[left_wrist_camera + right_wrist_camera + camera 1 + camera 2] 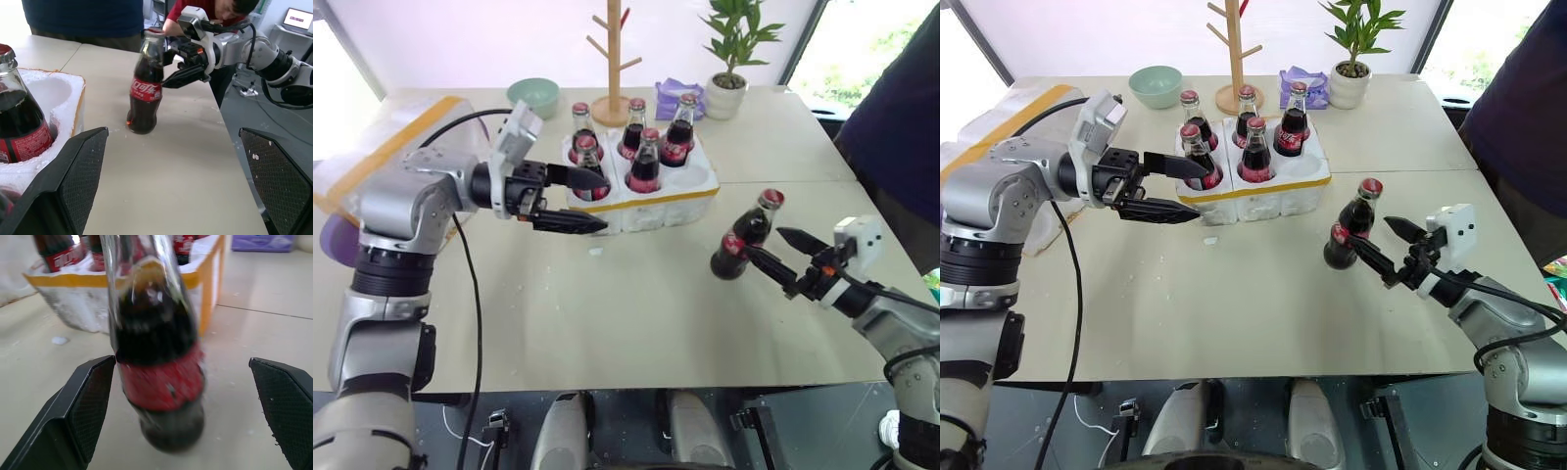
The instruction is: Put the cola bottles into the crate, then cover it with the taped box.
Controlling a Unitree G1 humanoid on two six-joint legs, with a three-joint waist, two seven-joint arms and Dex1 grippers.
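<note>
I need to move my right gripper toward the bottle's red label before closing, because its fingers stop short of the label and would miss the bottle now.
The low white crate with a yellow tape band stands mid-table, and several cola bottles sit in its wells. One more cola bottle stands tilted on the table to the crate's right. My right gripper is open, a finger on each side of this bottle with gaps showing. My left gripper is open and empty just in front of the crate's left end, beside the nearest bottle. The taped box lies at the far left behind my left arm.
A green bowl, a wooden peg stand, a purple packet and a potted plant line the far side. A person in dark clothing stands at the right edge. White crumbs lie in front of the crate.
</note>
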